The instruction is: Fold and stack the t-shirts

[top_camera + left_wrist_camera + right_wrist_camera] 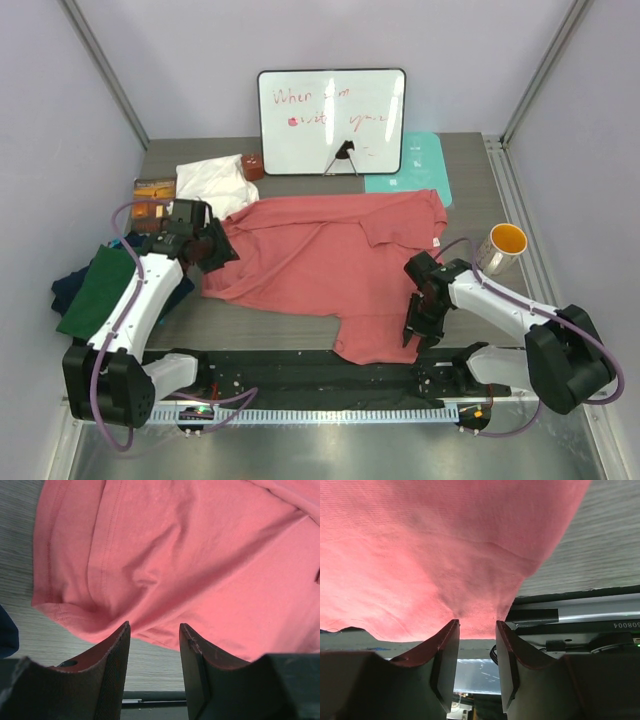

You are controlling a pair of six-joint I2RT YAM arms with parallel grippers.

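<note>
I should fold that side of the t-shirt toward the back, so my right gripper should next grab the salmon-pink t-shirt's front corner [409, 354] [480, 631], which hangs over the edge of the table.
The salmon-pink t-shirt [330, 262] lies spread and rumpled across the middle of the table, one part hanging over the front edge. My left gripper [215, 252] is open at the shirt's left edge; in the left wrist view its fingertips [121, 635] reach just past the hem, over the pink cloth [150, 580]. My right gripper [412, 335] is open at the shirt's front right corner; in the right wrist view the pink cloth [430, 555] hangs just above the open jaws, not pinched. A dark green shirt [97, 290] lies on navy shirts [68, 290] at the left.
A whiteboard [332, 121] stands at the back, with a pale-teal mat [415, 165] beside it. White cloth [215, 182], a brown object [252, 165] and a snack box [153, 190] are at back left. A mug with yellow inside [500, 246] lies at the right.
</note>
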